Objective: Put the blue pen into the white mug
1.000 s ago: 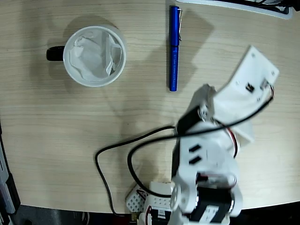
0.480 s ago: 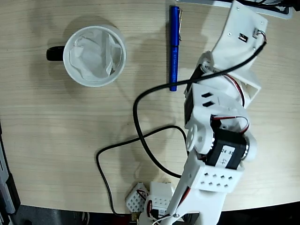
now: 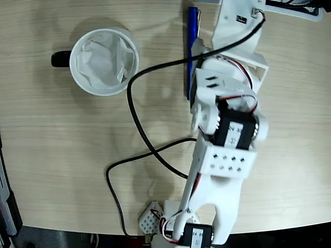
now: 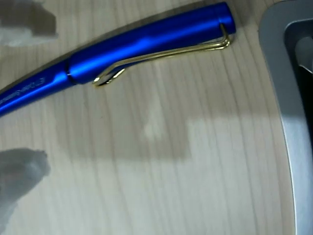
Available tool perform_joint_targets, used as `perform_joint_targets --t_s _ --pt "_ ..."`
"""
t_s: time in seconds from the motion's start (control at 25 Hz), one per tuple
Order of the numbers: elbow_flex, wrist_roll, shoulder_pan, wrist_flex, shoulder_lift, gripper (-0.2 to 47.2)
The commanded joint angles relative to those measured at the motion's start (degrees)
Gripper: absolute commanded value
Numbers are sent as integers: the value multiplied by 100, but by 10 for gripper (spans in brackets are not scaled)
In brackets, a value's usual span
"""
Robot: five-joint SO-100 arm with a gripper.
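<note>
The gripper grips the long, slim pen near its middle, just below the clip, next. This puts the blue pen on its way into the white mug.
The blue pen lies lengthwise at the top centre of the fixed view, and the white arm covers its lower right part. The wrist view shows its capped end and metal clip slanting across the wood. My gripper is open. One blurred fingertip shows above the pen's barrel and the other below it, neither touching it. In the fixed view the fingers are hidden under the wrist housing. The white mug, with its black handle and paper lining, stands far left of the pen.
A grey flat object's edge lies just past the pen's cap, and also shows as the grey flat object at the top right of the fixed view. A black cable loops over the table between mug and arm. Small boards sit by the arm's base.
The arm has stretched out toward the top of the picture and swung left. The wrist housing now sits beside the pen's cap and covers part of the pen. Pen and mug have not moved.
</note>
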Motion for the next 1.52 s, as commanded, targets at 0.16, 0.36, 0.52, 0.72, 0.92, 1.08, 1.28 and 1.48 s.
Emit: perform_joint_targets --t_s 0.16,0.36,0.52,0.72,0.92,1.08,1.28,1.48 --pt "-765 -299 -79 97 -439 187" --pt "-791 -334 -141 -35 -747 187" --pt "-993 -343 -237 -70 -958 188" --pt "-1143 -343 -316 -158 -1116 189" --pt "-1151 -343 -334 -255 -1222 188" --pt "-1151 -343 -334 -343 -1301 183" --pt "-1151 -343 -325 -457 -1380 131" --pt "-1151 -334 -325 -536 -1415 75"
